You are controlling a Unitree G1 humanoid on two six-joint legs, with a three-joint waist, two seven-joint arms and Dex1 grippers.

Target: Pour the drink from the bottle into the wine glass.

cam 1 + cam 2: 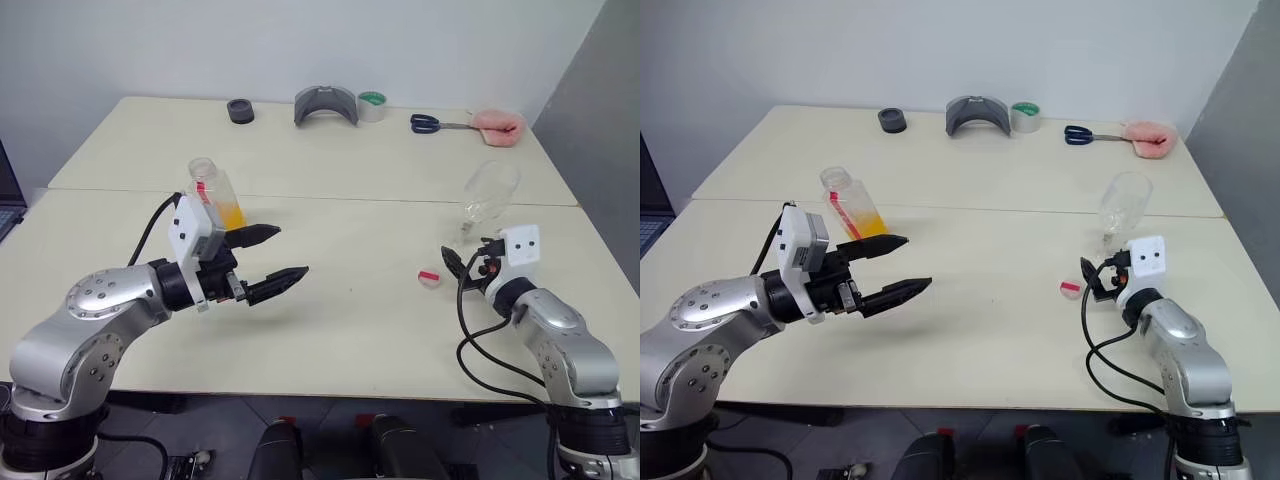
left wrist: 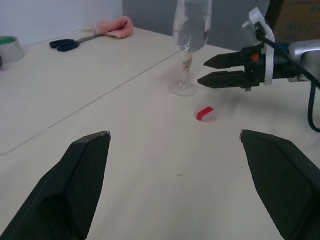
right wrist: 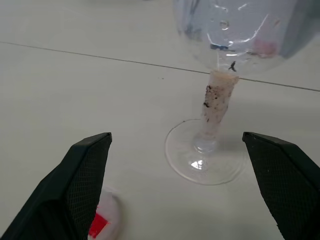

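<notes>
The right gripper isn't ready to close yet and should first move toward the stem: empty table shows between its fingers and the taped stem (image 1: 467, 229), so it would miss if it closed now.
The bottle (image 1: 211, 188) stands uncapped on the table's left half, with the orange drink (image 1: 233, 214) in its lower part. My left gripper (image 1: 292, 250) hovers open just in front of it, pointing right, holding nothing. The wine glass (image 1: 488, 193) stands upright on the right half, and I see no liquid in it; its stem (image 3: 217, 104) is wrapped in dirty white tape. My right gripper (image 1: 458, 266) is open and low, just short of the glass foot (image 3: 204, 159). The left wrist view shows the glass (image 2: 190, 35) and the right gripper (image 2: 209, 71) beside it.
A white-and-red cap (image 1: 429, 276) lies on the table left of the right gripper. Along the far edge sit a black roll (image 1: 240, 110), a grey curved piece (image 1: 326, 105), a green tape roll (image 1: 372, 105), scissors (image 1: 430, 123) and a pink cloth (image 1: 498, 125).
</notes>
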